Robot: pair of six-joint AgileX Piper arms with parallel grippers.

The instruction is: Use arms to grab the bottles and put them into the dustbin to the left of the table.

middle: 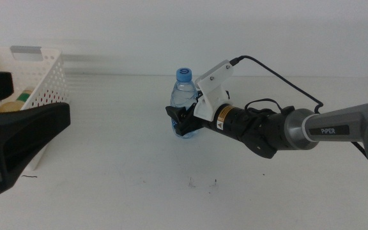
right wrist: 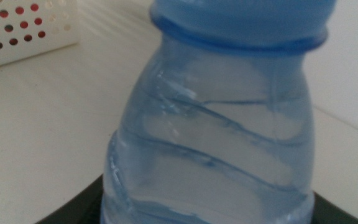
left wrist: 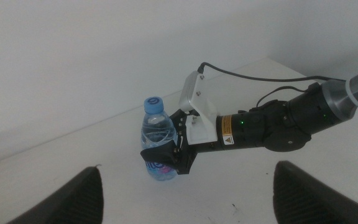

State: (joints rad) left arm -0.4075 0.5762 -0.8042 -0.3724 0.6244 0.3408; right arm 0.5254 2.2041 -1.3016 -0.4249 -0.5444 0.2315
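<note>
The bottle's lower body is covered by my right gripper's fingers. My left gripper should grab the water bottle by its upper body (middle: 183, 90) next.
A clear water bottle (middle: 183, 89) with a blue cap stands upright in the middle of the white table (middle: 139, 185). My right gripper (middle: 179, 121) reaches in from the right and is shut on the lower body of the water bottle (left wrist: 155, 127), one jaw on each side. The bottle (right wrist: 216, 124) fills the right wrist view. The white perforated basket (middle: 43, 70) sits at the far left; a yellow bottle with a green label (middle: 19, 100) lies inside. My left gripper (middle: 38, 99) hovers open just in front of the basket.
Red shows through the holes of the basket (right wrist: 17, 31) in the right wrist view. The right arm's black cable (middle: 280, 76) loops above the table behind the arm. A few dark specks (middle: 203, 184) mark the tabletop near the front.
</note>
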